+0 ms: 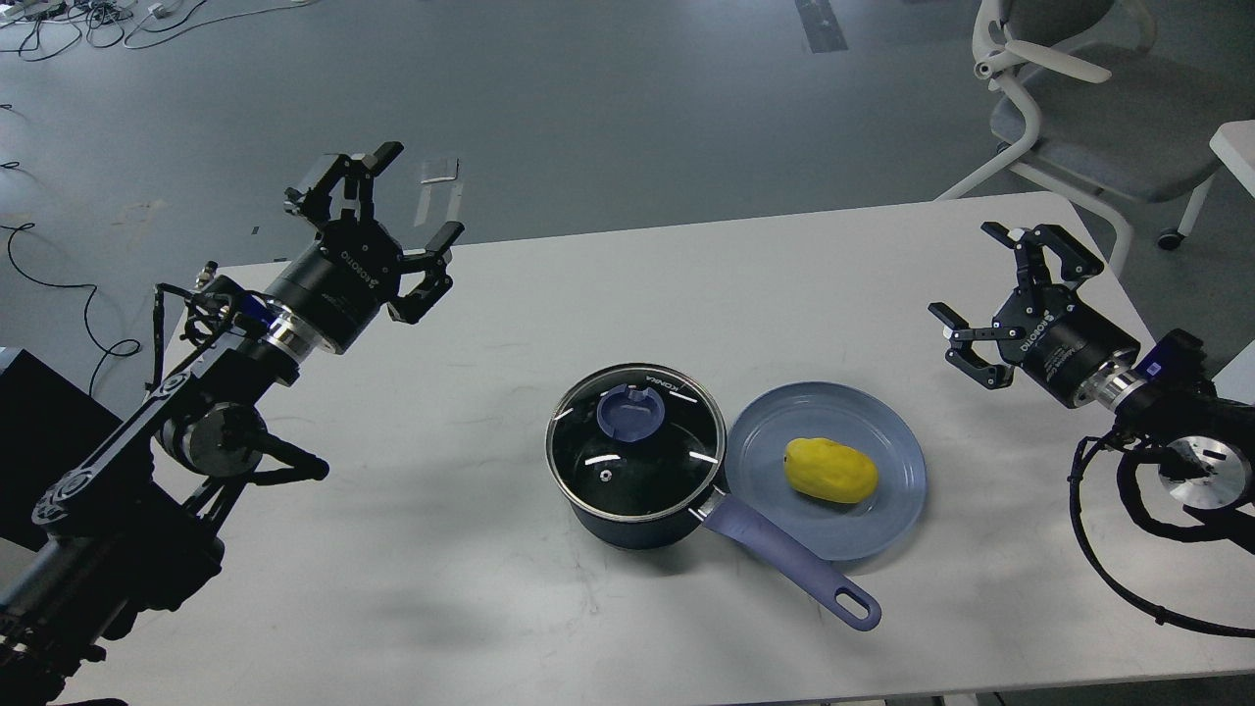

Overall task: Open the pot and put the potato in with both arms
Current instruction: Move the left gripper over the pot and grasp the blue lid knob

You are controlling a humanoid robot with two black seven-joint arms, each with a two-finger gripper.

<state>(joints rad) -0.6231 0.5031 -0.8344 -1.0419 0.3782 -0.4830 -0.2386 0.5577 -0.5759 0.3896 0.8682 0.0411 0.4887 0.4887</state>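
My right gripper grabs the yellow potato around its plump middle (pixel 829 470) next, to put it in the pot (pixel 637 461).
The dark pot (pixel 637 461) stands at the middle of the white table (pixel 608 294), its glass lid on, with the blue knob (pixel 632 412) on top. Its lavender handle (pixel 794 569) points to the front right. The yellow potato (pixel 831 471) lies on a light-blue plate (pixel 882 431) just right of the pot. My left gripper (pixel 387 211) is open and empty, raised above the table's far left, well away from the pot. My right gripper (pixel 990 279) is open and empty at the table's right side, beyond the plate.
A white office chair (pixel 1079 98) stands behind the table's far right corner. Cables lie on the grey floor at the left and far left. A dark box (pixel 49 441) sits left of the table.
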